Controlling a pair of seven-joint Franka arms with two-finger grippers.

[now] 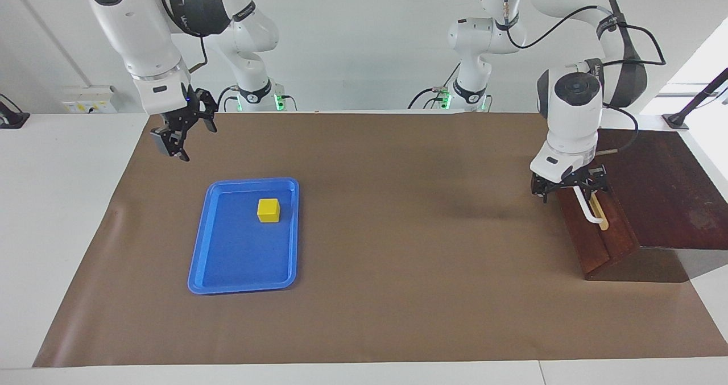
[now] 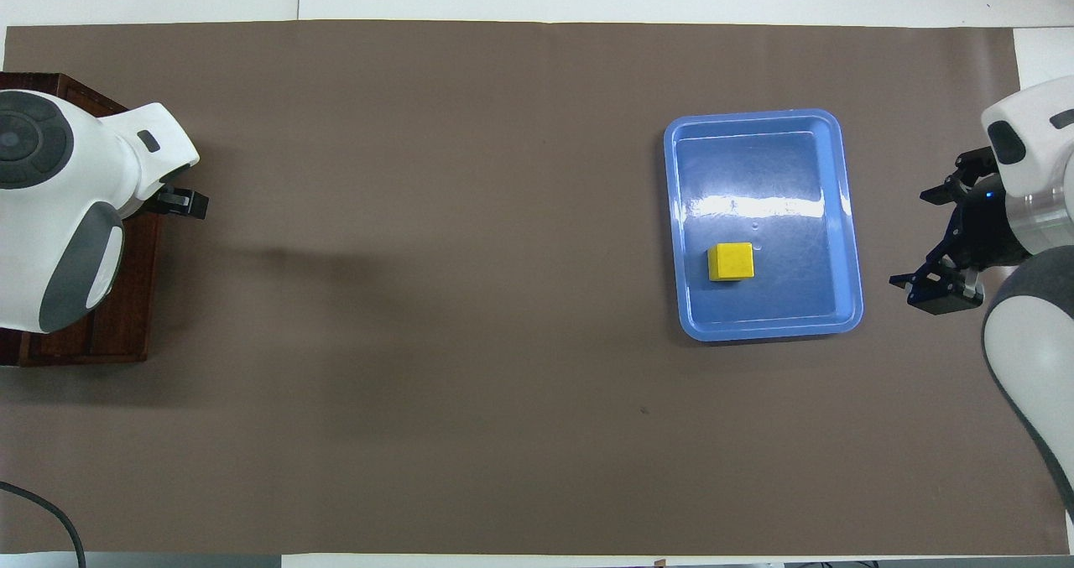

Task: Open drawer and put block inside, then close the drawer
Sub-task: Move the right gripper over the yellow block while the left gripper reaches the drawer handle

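Observation:
The yellow block needs to go inside the drawer (image 2: 136,296), so my right gripper should next pick it up by its opposite sides.
The yellow block (image 1: 268,210) lies in a blue tray (image 1: 227,271), also seen in the overhead view (image 2: 730,262). The drawer (image 1: 597,243) is a dark reddish-brown front with a white bar handle (image 1: 588,207), set in a dark wooden box (image 1: 665,197) at the left arm's end of the table. None of its pale interior shows. My left gripper (image 1: 570,190) is down at the handle's end nearer the robots, open, a finger on each side of the bar. My right gripper (image 1: 189,137) hangs open and empty in the air beside the tray.
The blue tray (image 2: 847,216) lies flat on the brown mat (image 1: 398,214) toward the right arm's end. In the overhead view the left arm's body covers most of the box (image 2: 101,341). White table borders the mat.

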